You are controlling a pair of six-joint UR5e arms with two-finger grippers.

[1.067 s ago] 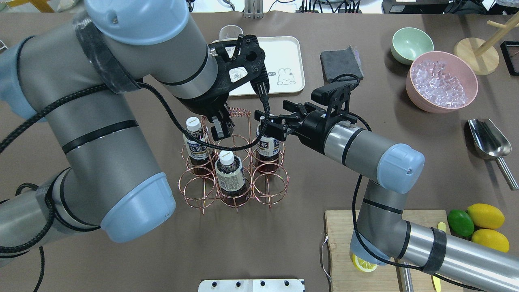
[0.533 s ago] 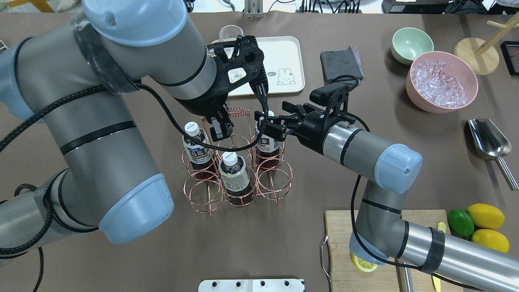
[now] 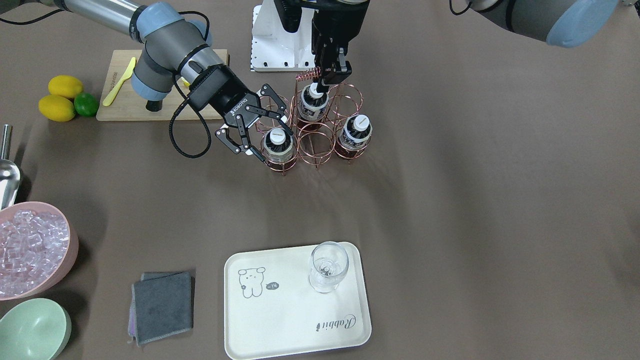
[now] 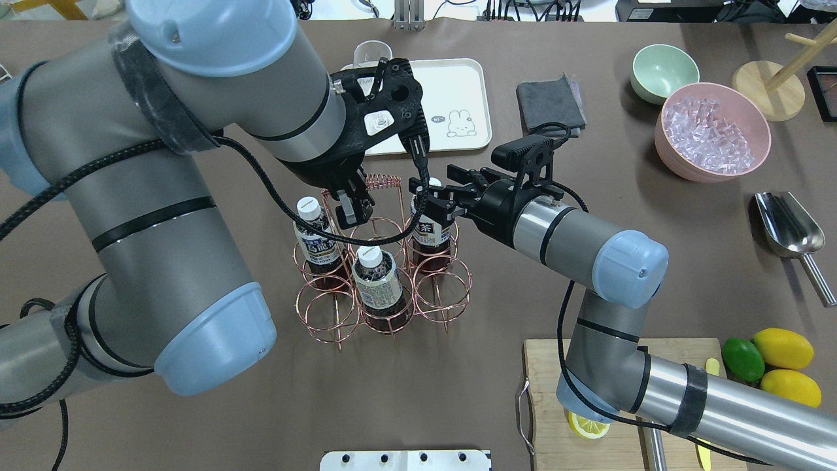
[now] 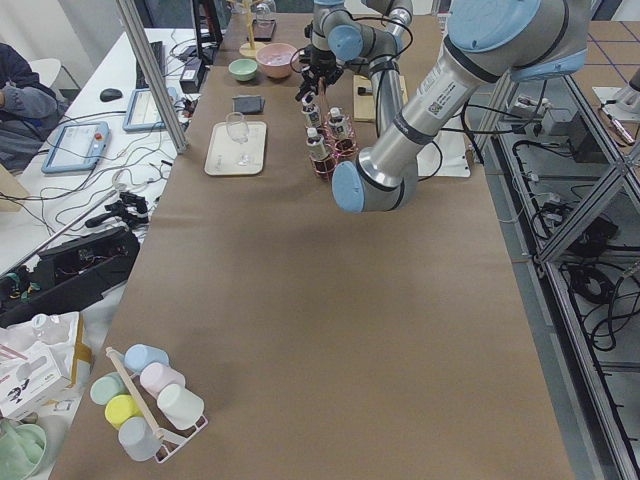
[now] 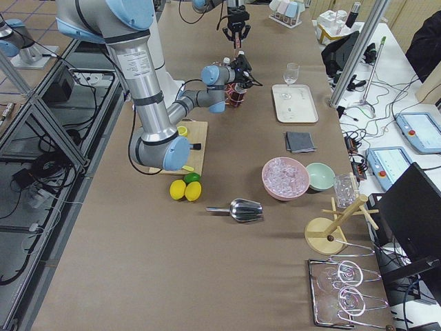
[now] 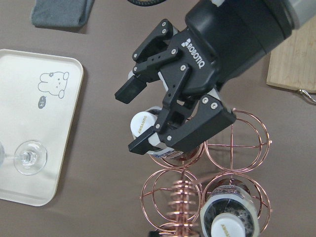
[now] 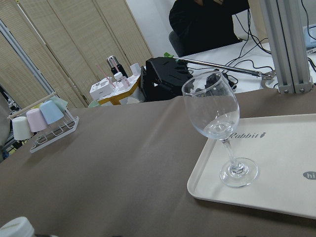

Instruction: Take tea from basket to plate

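Note:
Copper wire rings close in around the tea bottle's body, so my right gripper should next grab its neck (image 3: 277,144), just under the white cap.
Three tea bottles stand in the copper wire basket (image 4: 297,307) at mid-table. My right gripper (image 4: 428,196) is open, its fingers on either side of the neck of the far-right tea (image 4: 428,232); the left wrist view shows the fingers (image 7: 197,128) beside its white cap (image 7: 143,126). The other two bottles (image 4: 312,232) (image 4: 378,281) stand free. My left gripper (image 4: 351,206) is shut on the basket's coiled handle (image 4: 381,180). The cream plate (image 4: 458,85) lies beyond the basket, with a stemmed glass (image 3: 327,267) on it.
A grey cloth (image 4: 549,101), a green bowl (image 4: 664,70) and a pink tub of ice (image 4: 713,131) lie right of the plate. A metal scoop (image 4: 788,226), a cutting board (image 4: 543,392) and lemons with a lime (image 4: 785,350) are at the near right.
My right arm has slid a little left, so its open fingers sit closer around the far-right bottle. The basket has shifted slightly under my left gripper.

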